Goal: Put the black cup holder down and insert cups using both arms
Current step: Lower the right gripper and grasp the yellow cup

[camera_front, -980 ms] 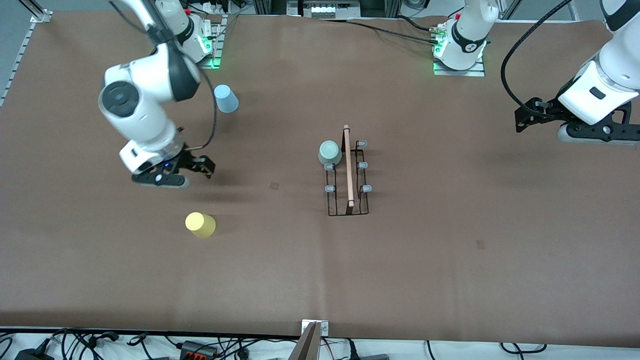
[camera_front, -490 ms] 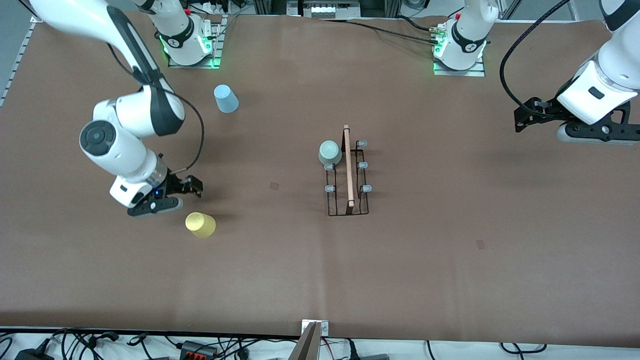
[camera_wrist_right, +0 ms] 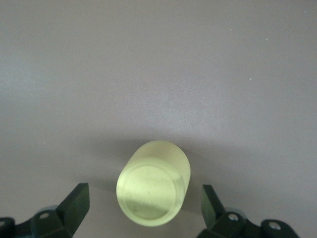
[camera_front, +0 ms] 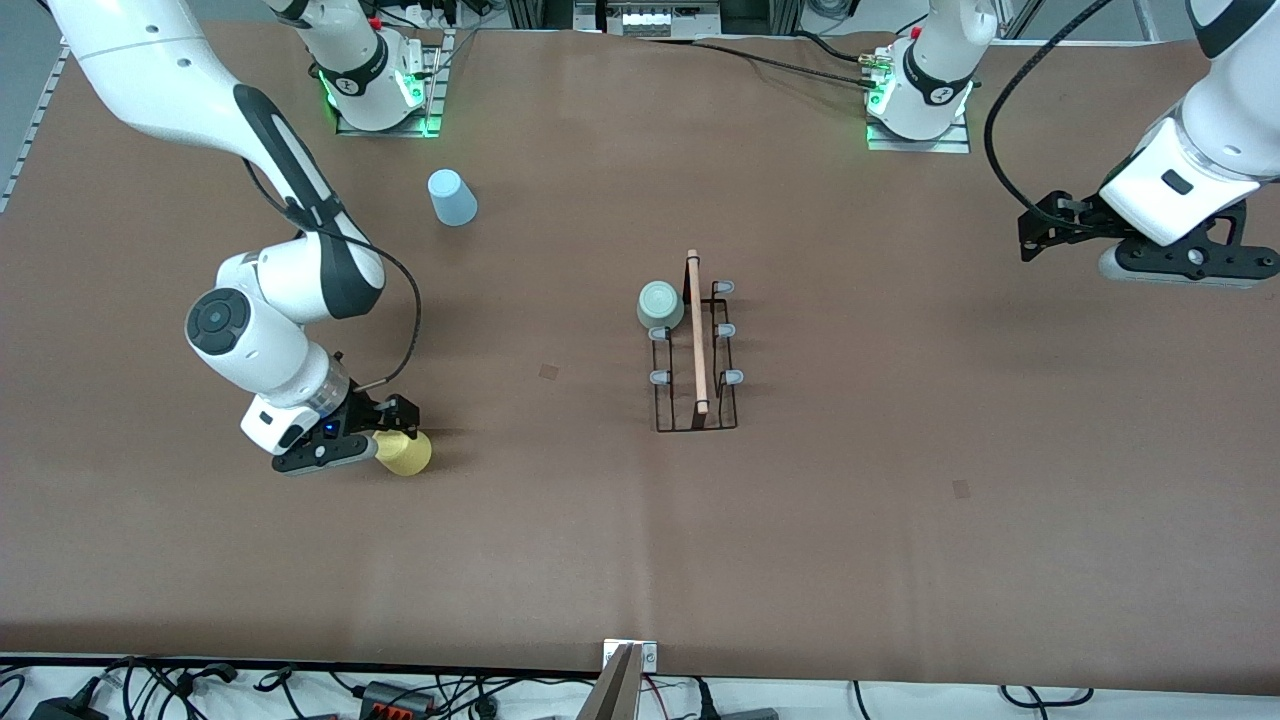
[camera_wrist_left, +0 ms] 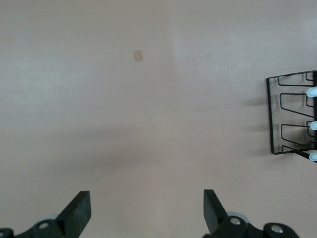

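I need to grab the yellow cup by its side (camera_front: pixel 402 457) with my right gripper next, so that I can place the cup on the black cup holder (camera_front: pixel 697 345).
The black cup holder (camera_front: pixel 697 345) stands mid-table, its wooden rod handle on top. A pale green cup (camera_front: pixel 660 305) sits on one of its pegs, at the end farther from the front camera. The yellow cup (camera_front: pixel 408 455) stands on the table toward the right arm's end. My right gripper (camera_front: pixel 385 437) is low at this cup and open. In the right wrist view the cup (camera_wrist_right: pixel 153 182) lies between the spread fingers of the gripper (camera_wrist_right: pixel 146 210), untouched. The pale blue cup (camera_front: pixel 452 197) stands near the right arm's base. My left gripper (camera_front: pixel 1045 228) hangs open and empty over the left arm's end of the table.
The left wrist view shows the open left gripper (camera_wrist_left: pixel 147 210) over bare brown table, with one end of the holder (camera_wrist_left: pixel 292 119) at the picture's edge. Cables and a metal bracket (camera_front: pixel 628 665) lie along the table edge nearest the front camera.
My right gripper has moved down and toward the front camera, from between the blue and yellow cups to around the yellow cup. The left gripper has shifted slightly.
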Controlling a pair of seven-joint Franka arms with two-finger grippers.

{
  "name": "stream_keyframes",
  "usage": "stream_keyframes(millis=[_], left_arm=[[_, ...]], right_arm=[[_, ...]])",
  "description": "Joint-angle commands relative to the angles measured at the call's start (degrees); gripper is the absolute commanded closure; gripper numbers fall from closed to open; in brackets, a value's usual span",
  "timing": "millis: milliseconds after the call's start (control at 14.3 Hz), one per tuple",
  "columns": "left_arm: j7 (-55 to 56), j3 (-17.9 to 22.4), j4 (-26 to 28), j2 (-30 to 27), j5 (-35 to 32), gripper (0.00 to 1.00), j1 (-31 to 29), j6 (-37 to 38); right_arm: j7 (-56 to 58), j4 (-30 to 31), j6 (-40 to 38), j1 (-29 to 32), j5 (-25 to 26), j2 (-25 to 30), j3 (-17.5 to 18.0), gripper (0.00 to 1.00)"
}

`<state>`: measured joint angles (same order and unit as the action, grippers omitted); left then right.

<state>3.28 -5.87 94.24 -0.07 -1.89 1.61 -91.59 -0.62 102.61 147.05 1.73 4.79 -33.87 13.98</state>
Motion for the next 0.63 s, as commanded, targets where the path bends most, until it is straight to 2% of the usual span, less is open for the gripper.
stream_keyframes(millis=[0,280,560], left_arm=[[0.06,-0.37,0.06,-0.9,0.84,0.0,-0.21,1.41],[0.06,-0.37,0.06,-0.9,0.84,0.0,-0.3,1.5],[0.06,-0.28,0.06,-0.81,0.84,0.0,-0.3,1.5]], right_arm=[[1.06,-0.57,1.31,0.2,-0.58,-1.38,0.43,0.0],[1.24,-0.48,1.75,0.2,-0.58,-1.9,-0.01,0.0],[1.24,-0.48,5.43,0.2,-0.58,-3.66,-0.27,0.0]])
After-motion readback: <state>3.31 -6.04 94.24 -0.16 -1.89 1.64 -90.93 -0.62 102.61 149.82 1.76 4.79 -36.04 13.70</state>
